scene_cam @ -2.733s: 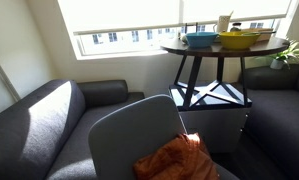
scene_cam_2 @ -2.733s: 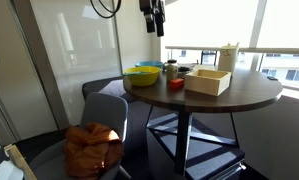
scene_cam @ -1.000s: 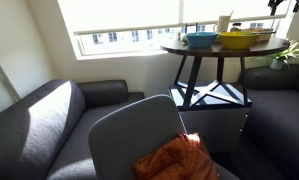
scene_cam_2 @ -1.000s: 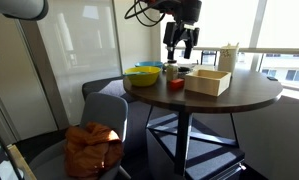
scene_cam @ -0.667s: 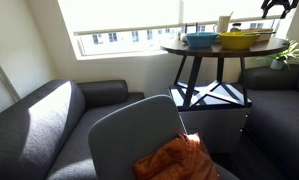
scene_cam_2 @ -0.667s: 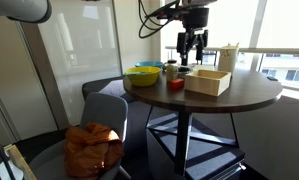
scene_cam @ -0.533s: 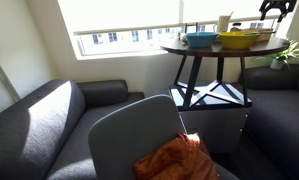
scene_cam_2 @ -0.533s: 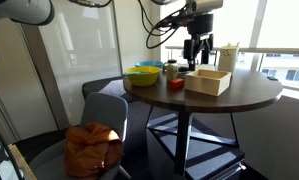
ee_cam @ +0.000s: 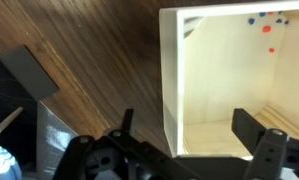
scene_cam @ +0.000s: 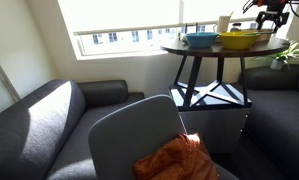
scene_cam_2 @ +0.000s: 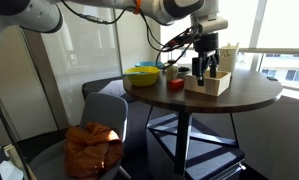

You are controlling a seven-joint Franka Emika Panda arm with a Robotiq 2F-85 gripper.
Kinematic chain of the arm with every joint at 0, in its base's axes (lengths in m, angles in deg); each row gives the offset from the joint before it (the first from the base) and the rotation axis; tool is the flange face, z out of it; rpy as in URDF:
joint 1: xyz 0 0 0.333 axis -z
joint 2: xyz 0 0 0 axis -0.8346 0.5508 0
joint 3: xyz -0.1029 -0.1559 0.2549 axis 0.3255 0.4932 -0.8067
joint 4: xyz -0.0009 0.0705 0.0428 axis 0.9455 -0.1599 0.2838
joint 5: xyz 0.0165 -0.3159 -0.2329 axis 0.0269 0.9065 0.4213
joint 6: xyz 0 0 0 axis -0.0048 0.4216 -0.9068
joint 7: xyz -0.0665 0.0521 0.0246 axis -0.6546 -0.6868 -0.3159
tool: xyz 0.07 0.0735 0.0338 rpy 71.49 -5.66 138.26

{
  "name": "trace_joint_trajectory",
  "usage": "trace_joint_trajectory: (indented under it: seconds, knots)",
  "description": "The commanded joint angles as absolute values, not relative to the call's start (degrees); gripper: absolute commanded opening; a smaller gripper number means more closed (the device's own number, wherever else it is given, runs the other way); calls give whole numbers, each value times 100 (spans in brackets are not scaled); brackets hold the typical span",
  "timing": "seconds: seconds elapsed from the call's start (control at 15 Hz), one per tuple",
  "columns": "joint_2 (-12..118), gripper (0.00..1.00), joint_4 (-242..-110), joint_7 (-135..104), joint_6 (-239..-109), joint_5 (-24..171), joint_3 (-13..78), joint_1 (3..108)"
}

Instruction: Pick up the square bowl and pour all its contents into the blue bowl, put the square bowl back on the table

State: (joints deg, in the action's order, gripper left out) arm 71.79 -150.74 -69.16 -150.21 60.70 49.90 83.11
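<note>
My gripper will next grab the square bowl's near side, leaving the square bowl's top open, to pour into the blue bowl.
The square bowl [scene_cam_2: 209, 81] is a cream box standing on the dark round table [scene_cam_2: 244, 98]. In the wrist view its near wall [ee_cam: 170, 80] runs between my fingers, and a few small red and blue bits [ee_cam: 266, 22] lie at the far side of its floor. My gripper [scene_cam_2: 204, 68] is open and low over that wall [ee_cam: 186, 128]: one finger is outside the bowl, the other inside. The blue bowl [scene_cam: 201, 39] stands beside the yellow bowl [scene_cam: 239, 39]. In an exterior view only its teal rim [scene_cam_2: 147, 67] shows behind the yellow bowl [scene_cam_2: 142, 77].
A small red object [scene_cam_2: 176, 85], a dark jar [scene_cam_2: 171, 69] and a white cup [scene_cam_2: 228, 56] also stand on the table. A flat dark piece [ee_cam: 29, 70] lies on the wood beside my gripper. A chair with an orange cloth [scene_cam_2: 92, 148] stands below.
My gripper has moved across to the square bowl and has come down over its wall. The bowls have not moved.
</note>
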Motion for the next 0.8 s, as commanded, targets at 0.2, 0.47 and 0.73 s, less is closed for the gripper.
trace_joint_trajectory:
  seconds: [0.2, 0.47, 0.73]
  knots:
    - [7174, 86, -15186, -6756, -14958, 6233, 5003, 8243]
    - [7184, 50, -15235, -6630, -14974, 6024, 4871, 8313]
    - [7173, 22, -15247, -6681, -14984, 5972, 4844, 8348]
